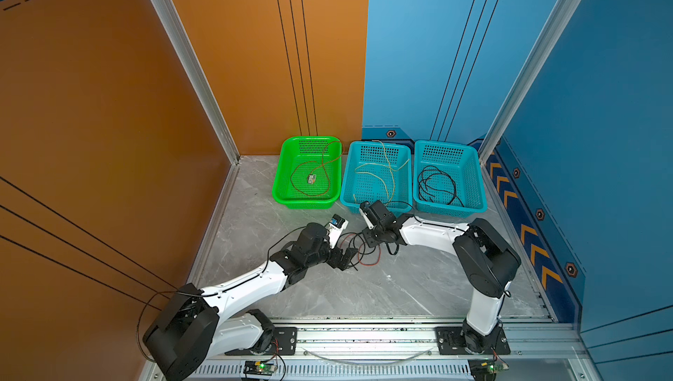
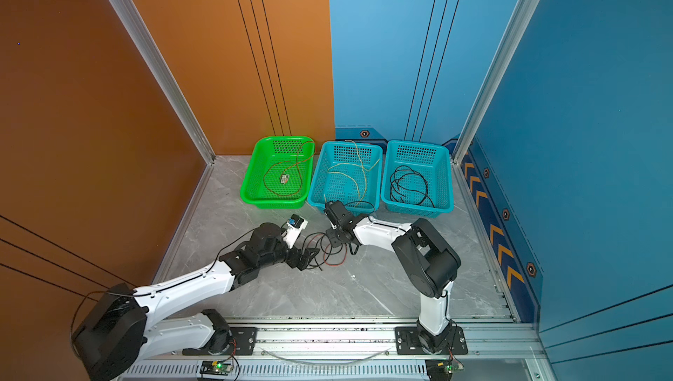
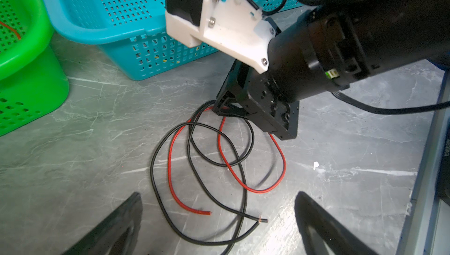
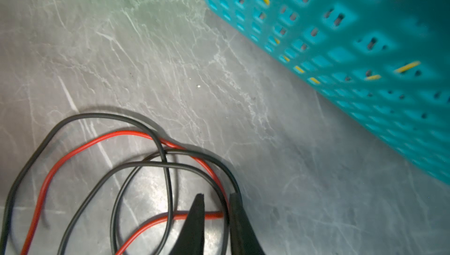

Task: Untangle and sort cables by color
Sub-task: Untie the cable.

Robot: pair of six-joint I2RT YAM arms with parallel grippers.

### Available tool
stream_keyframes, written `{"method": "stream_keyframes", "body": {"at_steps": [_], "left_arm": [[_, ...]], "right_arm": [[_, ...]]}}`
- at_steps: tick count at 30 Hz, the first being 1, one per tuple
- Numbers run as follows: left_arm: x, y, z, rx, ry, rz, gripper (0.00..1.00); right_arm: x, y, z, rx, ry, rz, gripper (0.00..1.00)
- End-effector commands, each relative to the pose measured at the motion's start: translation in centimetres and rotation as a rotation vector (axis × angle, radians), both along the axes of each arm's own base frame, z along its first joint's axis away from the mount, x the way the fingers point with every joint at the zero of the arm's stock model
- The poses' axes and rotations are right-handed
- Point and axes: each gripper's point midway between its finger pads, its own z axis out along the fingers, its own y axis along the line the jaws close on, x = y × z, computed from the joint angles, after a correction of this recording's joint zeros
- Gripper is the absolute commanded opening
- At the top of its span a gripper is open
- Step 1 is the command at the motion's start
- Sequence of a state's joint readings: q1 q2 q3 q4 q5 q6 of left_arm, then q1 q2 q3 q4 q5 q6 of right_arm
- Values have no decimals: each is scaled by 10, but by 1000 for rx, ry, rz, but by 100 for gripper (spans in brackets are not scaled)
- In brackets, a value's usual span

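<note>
My left gripper will next pick up only the black cable at the near side of the tangle and leave the red one, to untangle the black cable for sorting.
A tangle of one red cable (image 3: 169,168) and two black cables (image 3: 151,171) lies on the grey table in front of the baskets, also seen in both top views (image 1: 368,257) (image 2: 333,257). My right gripper (image 4: 218,199) points down into the tangle's far side. Its jaws stand a narrow gap apart, with the red cable's (image 4: 73,153) end and a strand of black cable (image 4: 97,115) in that gap. My left gripper (image 3: 218,199) hovers wide open over the tangle's near side, around the loose cable ends and touching nothing. Both grippers (image 1: 349,257) (image 1: 365,248) nearly meet.
Three baskets line the back. The green basket (image 1: 278,193) holds a red cable (image 1: 293,182). The middle teal basket (image 1: 346,200) holds yellow cable (image 1: 378,171), and the right teal basket (image 1: 480,200) holds black cables (image 1: 437,182). The middle basket's front wall (image 4: 365,46) is close behind my right gripper.
</note>
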State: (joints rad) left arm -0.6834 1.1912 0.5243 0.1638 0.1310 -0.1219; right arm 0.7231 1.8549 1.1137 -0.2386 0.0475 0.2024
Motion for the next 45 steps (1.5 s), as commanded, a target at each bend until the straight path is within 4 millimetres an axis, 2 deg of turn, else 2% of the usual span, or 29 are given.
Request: {"method": "stream_keyframes", "body": {"at_steps": [1, 11, 15, 23, 29, 33, 39, 42, 45], "left_arm": [[-4, -5, 1, -5, 9, -17, 98], [1, -10, 4, 4, 6, -33, 98], [6, -14, 7, 20, 0, -47, 98], [10, -14, 12, 5, -14, -49, 98], [14, -20, 18, -2, -30, -74, 98], [21, -22, 16, -9, -33, -66, 98], [27, -30, 15, -28, -20, -85, 100], [27, -35, 11, -27, -5, -105, 89], [25, -39, 11, -39, 8, -131, 66]], "right_arm": [[-32, -24, -29, -97, 125, 14, 13], [-30, -23, 1, -74, 83, 34, 1], [-34, -23, 28, -60, 55, 62, 0], [-55, -20, 89, 29, -18, 119, 0], [-67, -17, 124, 100, -36, 163, 0], [-74, -12, 140, 151, -39, 195, 0], [-80, -10, 152, 177, -49, 214, 0], [-82, -8, 154, 191, -48, 222, 0], [-83, -6, 155, 195, -49, 227, 0]]}}
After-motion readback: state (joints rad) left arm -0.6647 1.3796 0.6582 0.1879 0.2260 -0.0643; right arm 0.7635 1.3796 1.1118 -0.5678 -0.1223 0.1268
